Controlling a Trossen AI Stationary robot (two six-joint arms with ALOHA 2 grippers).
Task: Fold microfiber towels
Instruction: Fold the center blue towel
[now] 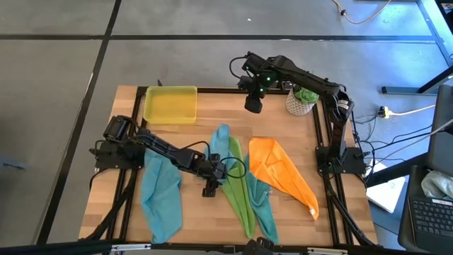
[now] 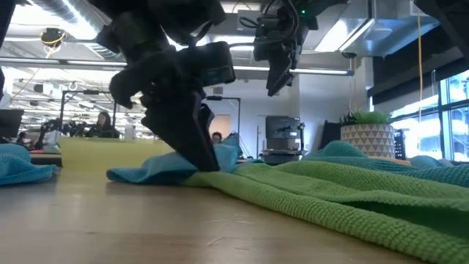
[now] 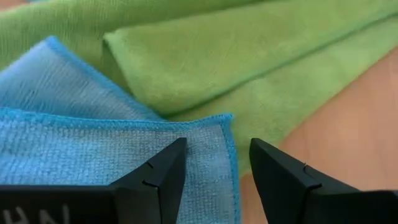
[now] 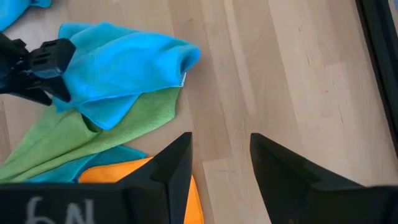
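I will pull the light blue towel off the green towel (image 3: 205,59) for folding, so my left gripper will next grab the light blue towel by its hemmed corner (image 3: 214,142).
Five towels lie on the wooden table: a teal one (image 1: 161,195) at the left, a light blue one (image 1: 221,142) in the middle, a lime green one (image 1: 239,185), another blue one (image 1: 267,209) and an orange one (image 1: 283,173) at the right. The light blue towel (image 3: 74,143) partly overlaps the green one (image 3: 236,56). My left gripper (image 1: 212,177) is open and low over the light blue towel's corner (image 3: 219,143), with one finger over the towel and one beyond its hem. My right gripper (image 1: 253,105) is open and empty, high above the table's far side. My left gripper points down at the light blue towel's hemmed corner (image 3: 227,134), with its fingers (image 2: 204,158) reaching down to the cloth at table level. The towel lies folded and rumpled on the table and on the green towel. I cannot tell whether the fingertips touch it.
A yellow-green plastic tray (image 1: 170,104) stands at the far left of the table. A potted plant (image 1: 303,99) stands at the far right corner. Bare wood (image 4: 286,81) lies between the towels and the far edge.
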